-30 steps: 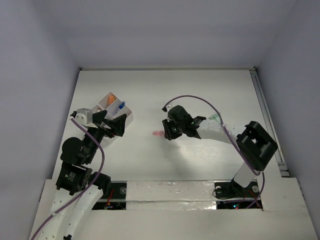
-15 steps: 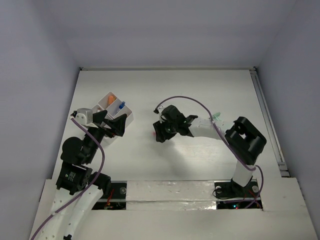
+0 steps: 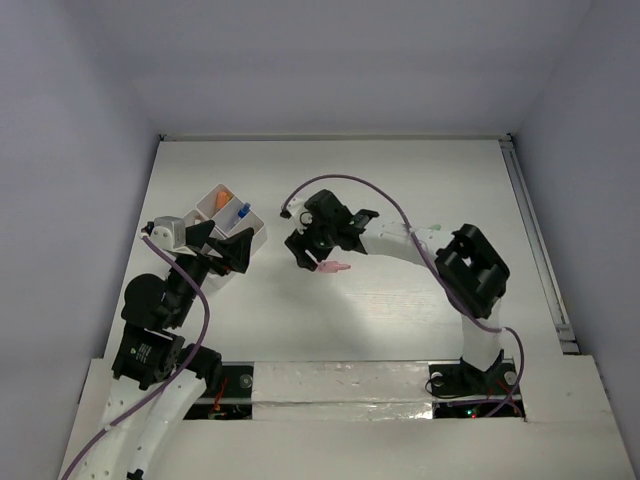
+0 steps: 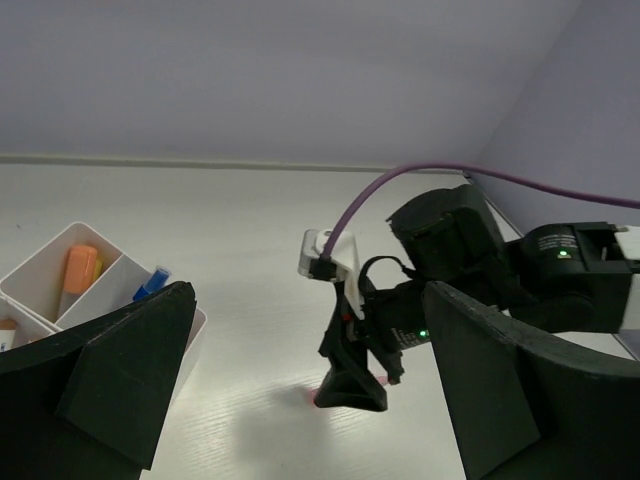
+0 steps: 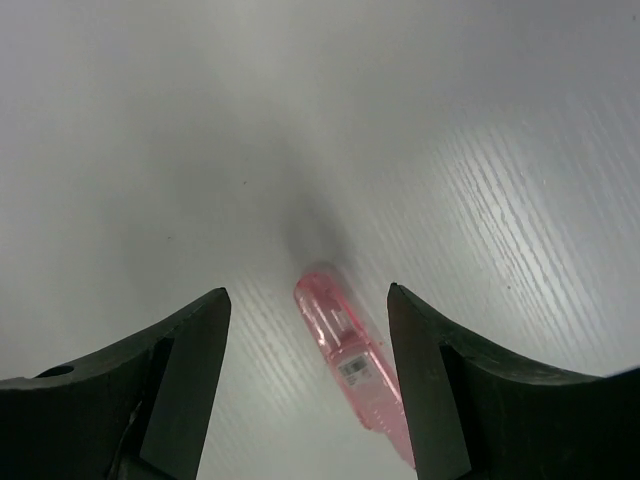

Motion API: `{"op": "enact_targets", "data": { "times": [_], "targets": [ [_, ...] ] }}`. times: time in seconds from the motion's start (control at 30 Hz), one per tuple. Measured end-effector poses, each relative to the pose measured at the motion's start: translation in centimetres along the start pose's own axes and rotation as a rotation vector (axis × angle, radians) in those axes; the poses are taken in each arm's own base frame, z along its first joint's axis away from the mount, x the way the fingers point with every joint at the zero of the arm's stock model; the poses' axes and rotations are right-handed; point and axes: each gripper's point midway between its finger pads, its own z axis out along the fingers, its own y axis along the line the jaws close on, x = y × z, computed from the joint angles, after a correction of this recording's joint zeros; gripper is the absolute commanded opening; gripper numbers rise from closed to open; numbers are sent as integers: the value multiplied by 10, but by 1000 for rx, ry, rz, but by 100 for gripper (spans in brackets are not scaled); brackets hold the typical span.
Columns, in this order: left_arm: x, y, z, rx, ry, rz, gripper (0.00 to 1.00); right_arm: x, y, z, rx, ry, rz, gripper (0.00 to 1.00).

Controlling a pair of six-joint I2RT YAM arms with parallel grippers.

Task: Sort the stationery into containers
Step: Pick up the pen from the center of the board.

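The fingers of the right gripper are above the pink marker [image 3: 335, 268] and would miss the marker if they closed now, so the right gripper needs to go lower before it closes.
A translucent pink marker [image 5: 352, 362] lies flat on the white table between the fingers of my right gripper [image 5: 305, 300], which is open and does not touch it. From above, the marker [image 3: 335, 268] shows just right of that gripper [image 3: 308, 254] near mid-table. The containers, a white compartment tray [image 3: 214, 190], stand at the left with an orange piece [image 3: 224, 196] and a blue item [image 3: 243, 211] inside. My left gripper [image 3: 222, 244] hovers open and empty at the tray's near right side. Its wrist view shows the tray [image 4: 40, 262] and the right gripper [image 4: 355, 385].
A small green item [image 3: 430, 234] lies beside the right arm's forearm. Purple cables loop over both arms. A metal rail [image 3: 535, 240] runs along the table's right edge, and grey walls enclose the table on three sides.
The right arm has swung left across the table and its jaws have spread wider. The pink marker now lies loose on the table. The left arm has not moved.
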Motion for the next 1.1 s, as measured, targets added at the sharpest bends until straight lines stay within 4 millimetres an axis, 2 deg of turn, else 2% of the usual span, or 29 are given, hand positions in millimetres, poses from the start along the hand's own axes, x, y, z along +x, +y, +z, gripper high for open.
{"op": "enact_targets", "data": {
  "times": [0.1,0.3,0.4,0.5,0.53,0.73,0.83,0.97,1.1],
  "targets": [
    [0,0,0,0,-1,0,96,4,-9,16,13,45,-47,71],
    [0,0,0,1,0,0,96,39,-15,31,9,181,-88,70],
    [0,0,0,1,0,0,96,34,-17,30,16,191,-98,65],
    [0,0,0,1,0,0,96,39,-21,32,28,217,-105,53],
    [0,0,0,1,0,0,96,39,-22,32,34,219,-108,40],
    [0,0,0,1,0,0,96,39,-28,32,63,224,-119,18],
    [0,0,0,1,0,0,96,38,-29,31,70,222,-121,13],
    [0,0,0,1,0,-2,96,40,-30,27,88,211,-119,12],
    [1,-2,0,10,3,-16,96,29,-33,5,143,155,-107,12]
  ]
}}
